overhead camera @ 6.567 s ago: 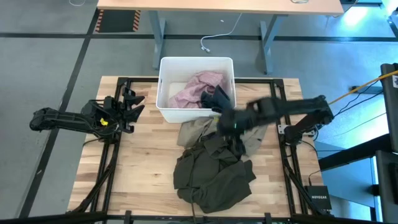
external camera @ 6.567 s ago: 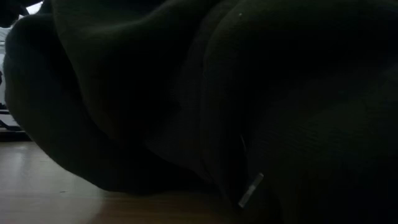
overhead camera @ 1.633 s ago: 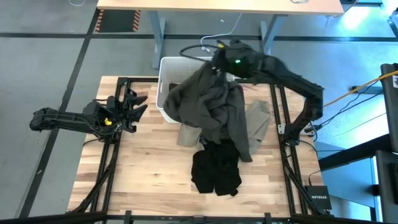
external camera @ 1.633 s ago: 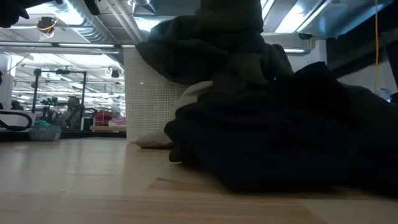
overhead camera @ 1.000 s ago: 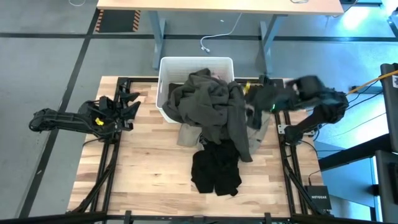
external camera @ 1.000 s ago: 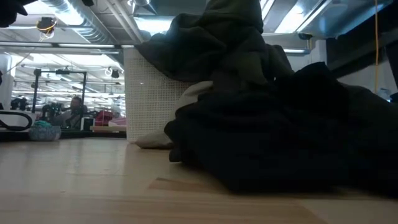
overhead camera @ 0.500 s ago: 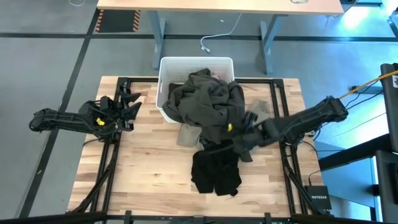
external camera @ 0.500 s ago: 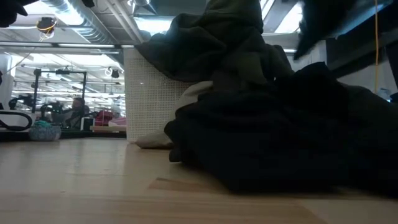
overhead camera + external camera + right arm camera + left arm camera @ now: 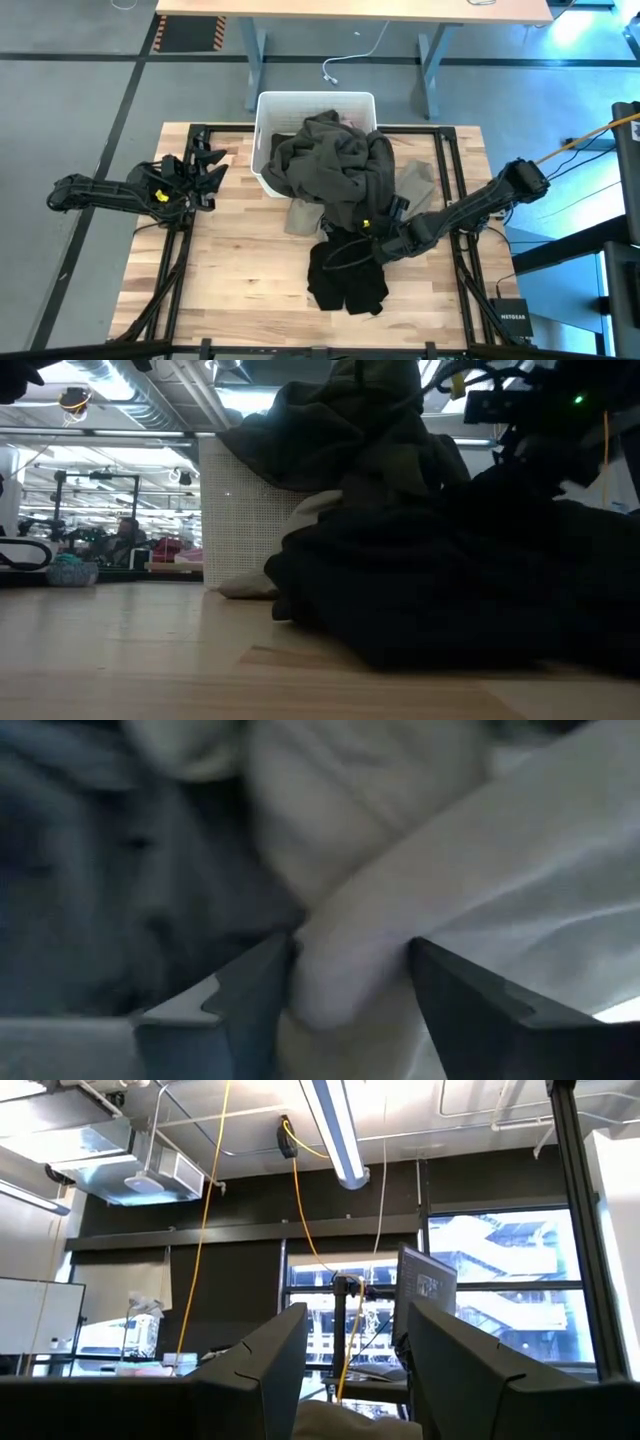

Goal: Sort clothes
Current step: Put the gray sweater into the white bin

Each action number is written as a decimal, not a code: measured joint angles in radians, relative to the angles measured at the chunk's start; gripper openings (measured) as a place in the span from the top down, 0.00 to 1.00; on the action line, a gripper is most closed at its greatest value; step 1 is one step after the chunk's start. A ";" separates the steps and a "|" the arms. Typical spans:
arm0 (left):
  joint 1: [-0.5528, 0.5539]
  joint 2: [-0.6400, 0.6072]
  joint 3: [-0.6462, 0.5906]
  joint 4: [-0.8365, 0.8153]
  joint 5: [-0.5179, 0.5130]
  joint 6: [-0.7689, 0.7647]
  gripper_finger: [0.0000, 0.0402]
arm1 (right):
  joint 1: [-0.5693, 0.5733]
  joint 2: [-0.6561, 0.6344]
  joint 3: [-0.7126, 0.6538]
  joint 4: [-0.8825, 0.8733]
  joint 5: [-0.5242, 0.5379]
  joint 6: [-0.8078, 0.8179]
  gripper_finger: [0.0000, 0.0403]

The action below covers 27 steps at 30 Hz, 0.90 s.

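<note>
My right gripper takes hold of the olive-green garment by its hanging folded edge next, to get the garment all the way into the white tub.
An olive-green garment lies heaped in the white tub, hanging over its near wall onto the table. A black garment lies on the table in front of it. Khaki-beige ones show at the olive garment's sides. A bit of the pink garment shows in the tub. My right gripper is open and low at the black garment's far edge, with pale cloth between its fingers. My left gripper waits open and empty at the table's left. My right gripper's open fingers stand down in the clothes, one on each side of a pale fold that fills the gap between them. They come slanting down from the table's right side. The fold lies on the pile, not lifted.
The tub stands at the table's far middle. Black frame rails run along the table's left and right sides. Bare wood shows to the left of the clothes and near the front edge. In the low view the black garment fills the right half.
My right gripper has swung from beside the tub's right side toward the table's near edge and left, and has come down at the black garment's far edge. The olive-green garment has been let go and still lies draped over the tub. The black garment has not moved.
</note>
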 joint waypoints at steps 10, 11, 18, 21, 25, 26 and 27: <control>0.000 0.000 0.000 0.000 0.000 -0.003 0.58 | -0.012 0.009 0.007 -0.025 0.115 -0.101 0.96; 0.000 0.000 0.000 0.000 0.000 -0.003 0.58 | -0.010 0.009 0.024 -0.038 0.113 -0.107 0.96; 0.000 0.000 0.000 0.000 -0.004 -0.004 0.58 | 0.034 0.009 0.282 -0.212 0.166 -0.236 0.96; 0.000 0.000 0.000 0.000 -0.004 -0.006 0.58 | 0.030 0.007 0.409 -0.241 0.245 -0.357 0.98; 0.000 0.000 0.000 0.000 -0.004 -0.019 0.58 | -0.028 0.007 0.558 -0.196 0.332 -0.589 0.94; 0.000 0.000 0.000 0.000 -0.004 -0.019 0.58 | -0.051 0.007 0.590 -0.176 0.340 -0.651 0.94; 0.000 0.000 0.000 0.000 -0.004 -0.019 0.58 | -0.080 0.007 0.621 -0.147 0.338 -0.715 0.94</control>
